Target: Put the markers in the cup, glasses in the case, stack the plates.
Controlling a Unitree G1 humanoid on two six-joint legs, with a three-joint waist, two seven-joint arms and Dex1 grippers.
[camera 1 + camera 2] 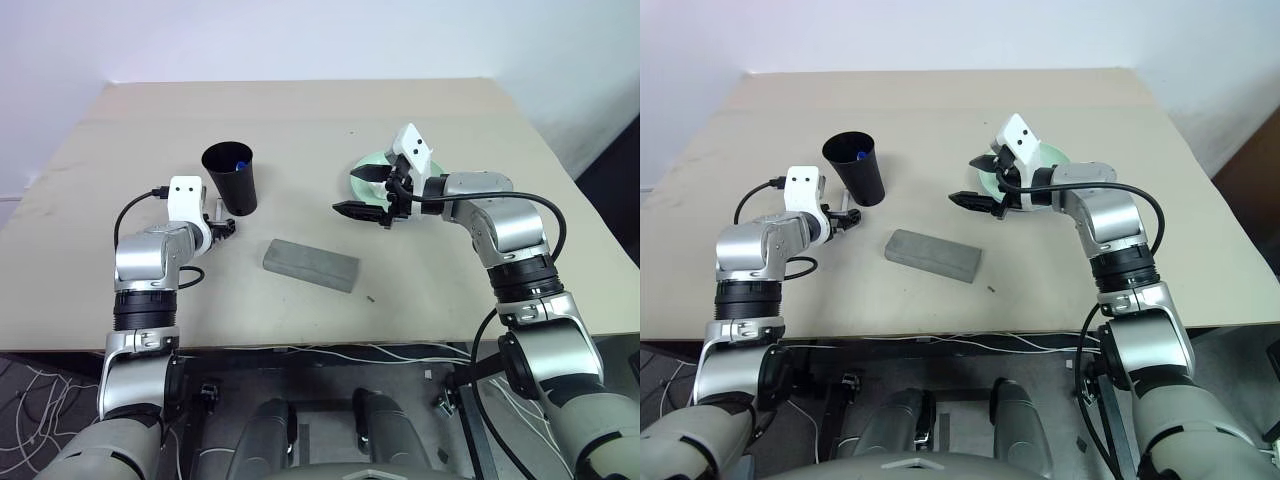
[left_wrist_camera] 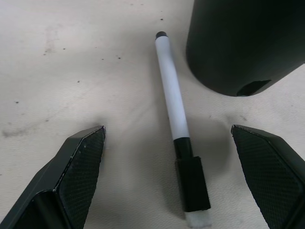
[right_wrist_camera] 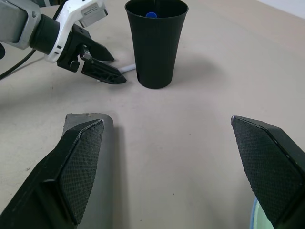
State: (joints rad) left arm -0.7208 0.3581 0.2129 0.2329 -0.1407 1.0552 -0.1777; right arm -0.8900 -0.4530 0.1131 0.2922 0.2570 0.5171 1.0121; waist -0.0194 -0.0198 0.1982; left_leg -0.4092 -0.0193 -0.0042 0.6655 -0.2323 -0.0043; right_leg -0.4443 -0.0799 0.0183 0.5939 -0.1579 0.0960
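My left gripper's fingers stand low on both sides of the marker's black cap, near the table, so it is time to close on the cap now.
The black cup (image 1: 230, 180) stands upright at the table's left-centre, with a blue-capped marker (image 3: 151, 15) inside it. A black-capped marker (image 2: 174, 109) lies flat on the table beside the cup's base. My left gripper (image 2: 167, 131) is open just above it, one finger on each side and touching nothing. The grey case (image 1: 311, 265) lies shut in the middle. My right gripper (image 1: 345, 190) hovers open and empty above the table, in front of a pale green plate (image 1: 372, 160) that it largely hides. The glasses are out of view.
The table (image 1: 120, 140) is a beige sheet with its front edge close to me. Cables hang below that edge. Bare surface runs along the far side and the right side.
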